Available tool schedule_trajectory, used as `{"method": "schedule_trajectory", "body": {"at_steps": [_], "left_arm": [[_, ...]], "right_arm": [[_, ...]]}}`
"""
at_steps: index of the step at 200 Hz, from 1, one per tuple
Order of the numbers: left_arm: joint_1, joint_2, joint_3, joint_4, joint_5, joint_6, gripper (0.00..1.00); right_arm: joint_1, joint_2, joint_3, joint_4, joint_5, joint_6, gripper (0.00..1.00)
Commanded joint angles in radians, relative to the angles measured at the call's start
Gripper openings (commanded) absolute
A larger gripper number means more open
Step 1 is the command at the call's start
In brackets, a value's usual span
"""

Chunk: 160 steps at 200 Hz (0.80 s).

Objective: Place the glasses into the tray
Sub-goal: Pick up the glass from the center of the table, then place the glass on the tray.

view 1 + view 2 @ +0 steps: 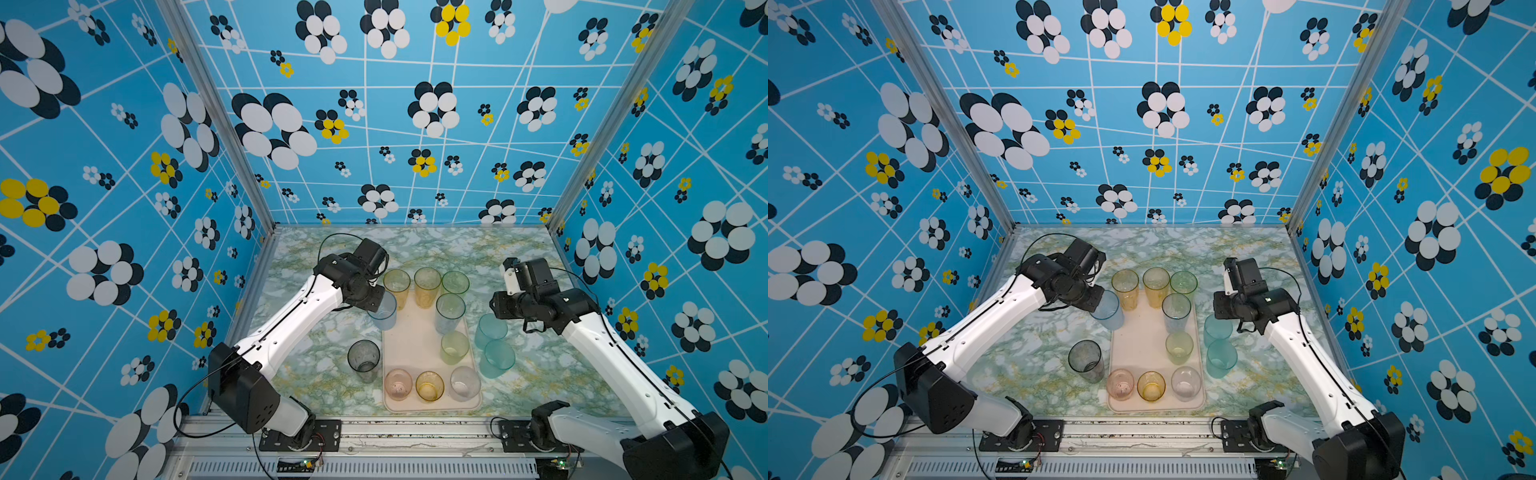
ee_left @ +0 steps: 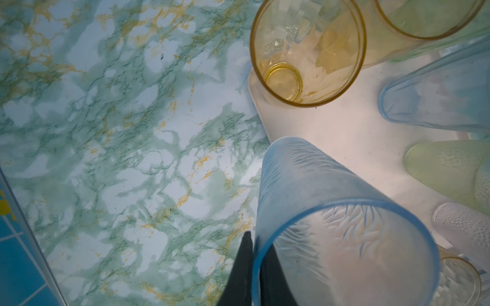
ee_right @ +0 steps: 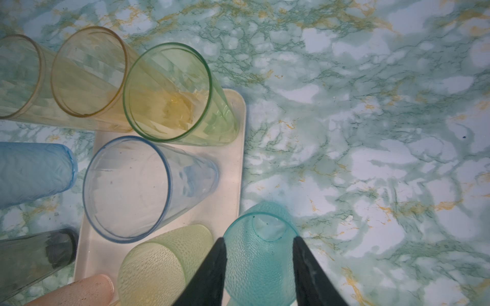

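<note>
The frosted blue tumbler stays in my left gripper for now until its base rests inside the cream tray, since the tumbler's base straddles the tray's rim. I should move it about 13 cm across, farther over the tray, and lower it about 5 cm before I let go.
The cream tray lies mid-table and holds several glasses: amber, yellow and green at its far end, then pale blue, lime, pink, amber and clear. My left gripper is shut on the rim of a frosted blue tumbler, one finger inside and one outside; it hangs at the tray's far left edge. My right gripper is part open and empty above a teal tumbler, just right of the tray.
A grey tumbler stands on the marble table left of the tray. A second teal tumbler stands right of the tray, close in front of the first one. Patterned walls enclose the table on three sides.
</note>
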Motion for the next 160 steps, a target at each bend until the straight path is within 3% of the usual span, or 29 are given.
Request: {"method": "schedule_trajectory", "body": {"at_steps": [1, 62, 160], "left_arm": [[-0.036, 0.046, 0.065, 0.003, 0.025, 0.025, 0.05], [-0.122, 0.202, 0.192, -0.024, 0.034, 0.063, 0.05], [-0.144, 0.34, 0.303, -0.047, 0.025, 0.105, 0.05]], "right_arm": [[-0.008, -0.017, -0.014, -0.005, 0.004, -0.005, 0.44], [-0.008, -0.026, -0.023, -0.007, 0.008, -0.004, 0.44], [-0.01, -0.036, -0.034, -0.014, 0.016, -0.015, 0.44]]}}
